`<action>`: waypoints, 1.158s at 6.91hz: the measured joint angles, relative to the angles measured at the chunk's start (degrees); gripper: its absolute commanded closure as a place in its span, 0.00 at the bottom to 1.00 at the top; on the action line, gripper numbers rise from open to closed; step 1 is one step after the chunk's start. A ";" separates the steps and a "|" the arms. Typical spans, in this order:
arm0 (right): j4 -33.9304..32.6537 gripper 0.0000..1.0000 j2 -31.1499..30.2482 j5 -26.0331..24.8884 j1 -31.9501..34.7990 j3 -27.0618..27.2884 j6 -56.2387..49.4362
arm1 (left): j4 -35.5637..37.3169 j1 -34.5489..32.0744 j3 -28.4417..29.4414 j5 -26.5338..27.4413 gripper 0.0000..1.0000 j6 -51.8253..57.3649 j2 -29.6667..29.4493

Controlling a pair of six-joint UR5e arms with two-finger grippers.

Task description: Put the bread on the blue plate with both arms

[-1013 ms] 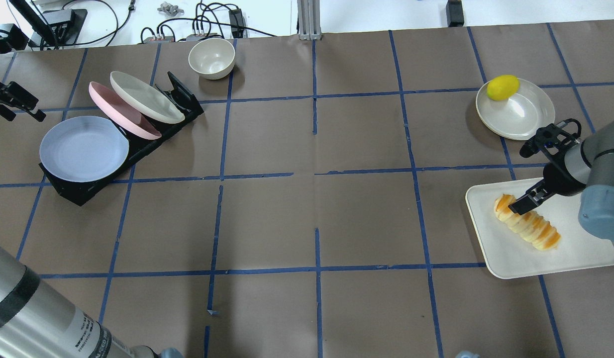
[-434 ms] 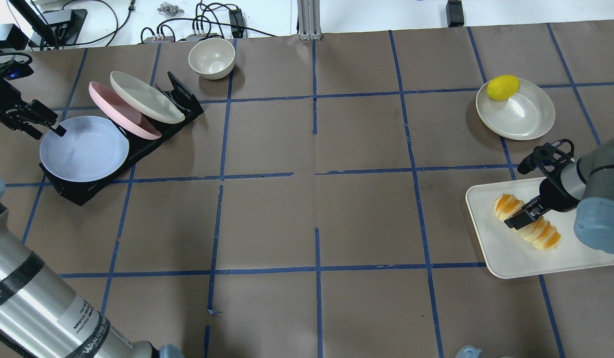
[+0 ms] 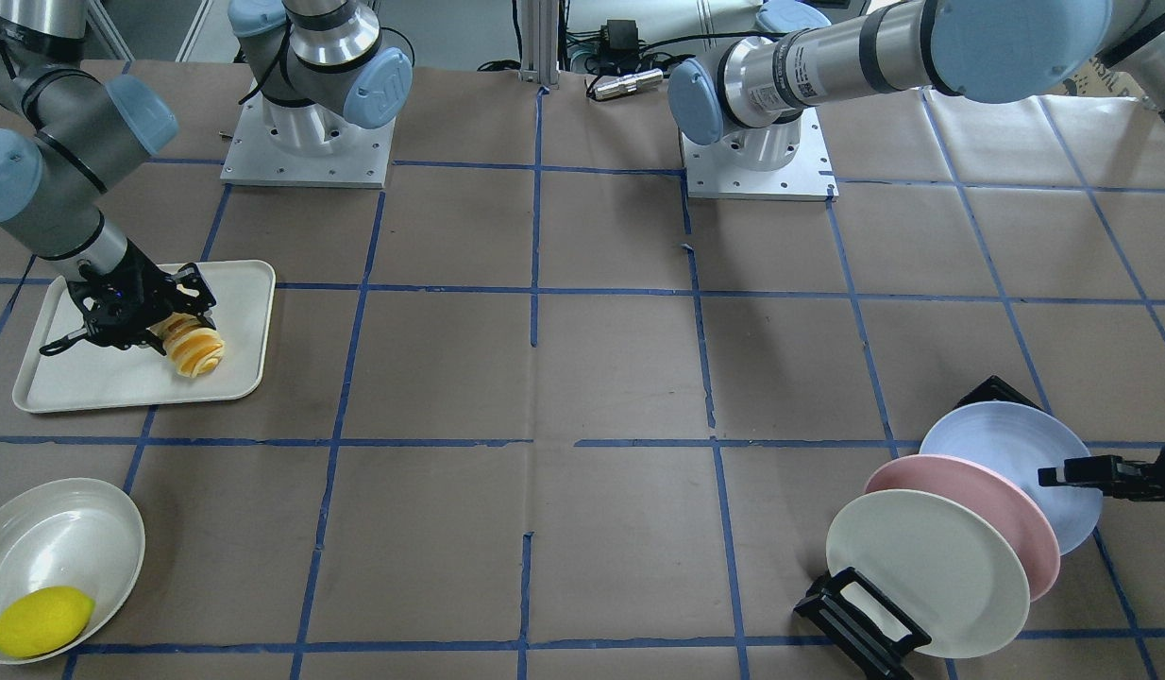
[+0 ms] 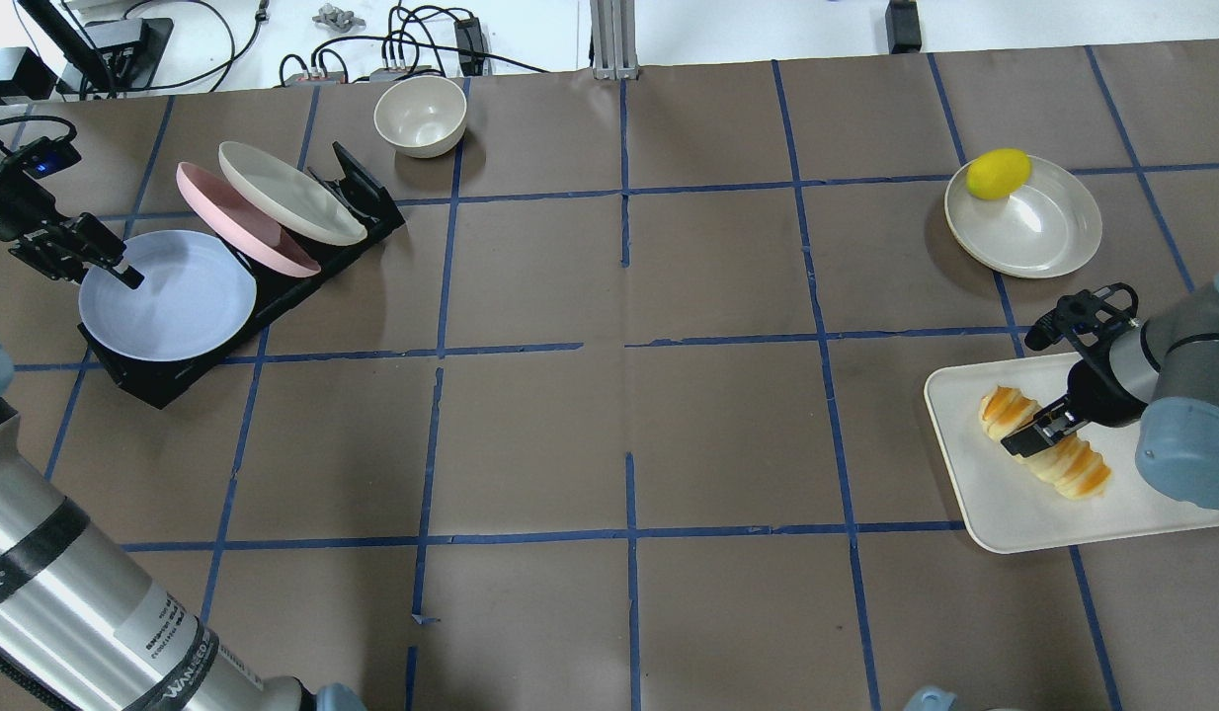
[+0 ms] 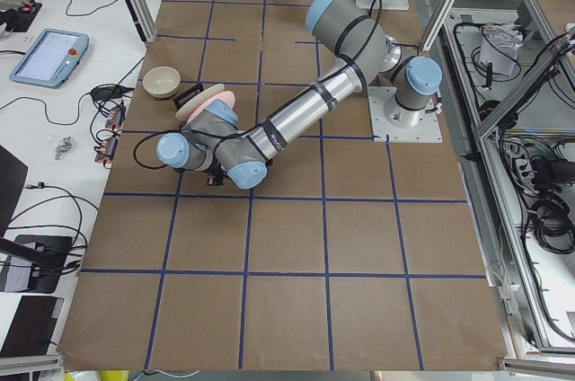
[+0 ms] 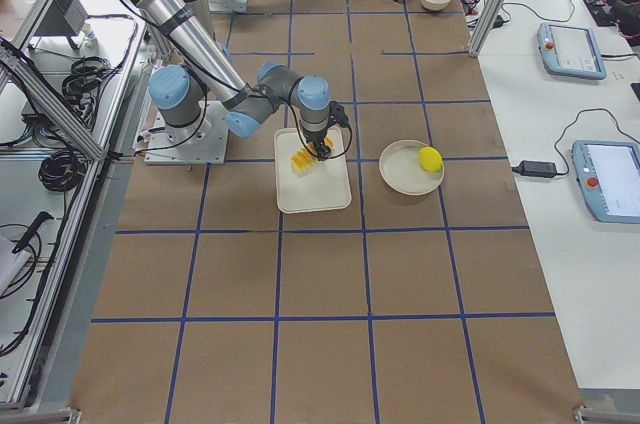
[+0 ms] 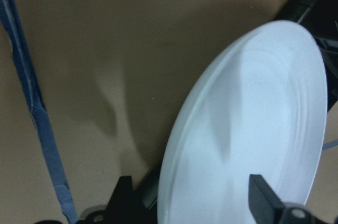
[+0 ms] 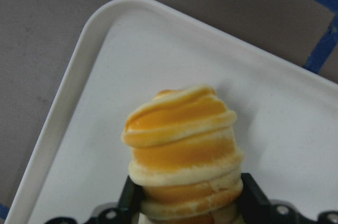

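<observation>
My left gripper grabs the blue plate by its exposed rim next, where both its sides stand open, since the pink plate [image 3: 989, 494] and the rack crowd it.
The bread [image 4: 1076, 466], a twisted orange and cream roll, lies on a cream tray [image 4: 1015, 523] at the right. My right gripper [image 4: 1049, 444] is down over its middle. In the right wrist view the fingers [image 8: 132, 195] press both sides of the bread [image 8: 182, 134], so the gripper [image 8: 187, 203] is shut on it. The blue plate [image 4: 175, 296] leans in a black rack at the left. My left gripper [image 4: 113, 272] is open at its far-left rim. In the left wrist view one finger [image 7: 261, 197] is over the plate's face [image 7: 264, 118] and the other is behind it.
A pink plate [image 4: 239, 222] and a cream-white plate [image 4: 288, 193] stand in the same black rack [image 4: 358, 188] behind the blue one. A cream bowl [image 4: 420, 114] sits at the back. A lemon [image 4: 998, 173] lies in a cream dish [image 4: 1044, 232] behind the tray.
My left gripper came in from the left edge to the blue plate's rim. My right gripper moved from the bread's far end down onto its middle.
</observation>
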 measured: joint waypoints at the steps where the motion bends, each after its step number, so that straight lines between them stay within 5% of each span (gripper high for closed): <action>1: 0.37 0.72 -0.01 -0.30 0.01 -0.18 0.57 | -0.18 0.00 0.35 -0.02 0.83 0.03 -0.10; 3: 5.15 0.72 -1.36 -2.60 0.22 -3.11 4.19 | -0.35 0.00 1.94 0.01 0.89 0.06 -0.06; 5: 19.98 0.72 -4.95 -3.41 1.97 -11.00 11.48 | -0.58 -0.01 3.45 0.19 0.92 0.12 0.17; 8: 39.25 0.77 -13.95 -4.02 13.84 -20.80 31.38 | -1.18 -0.05 3.09 1.03 0.95 0.68 2.24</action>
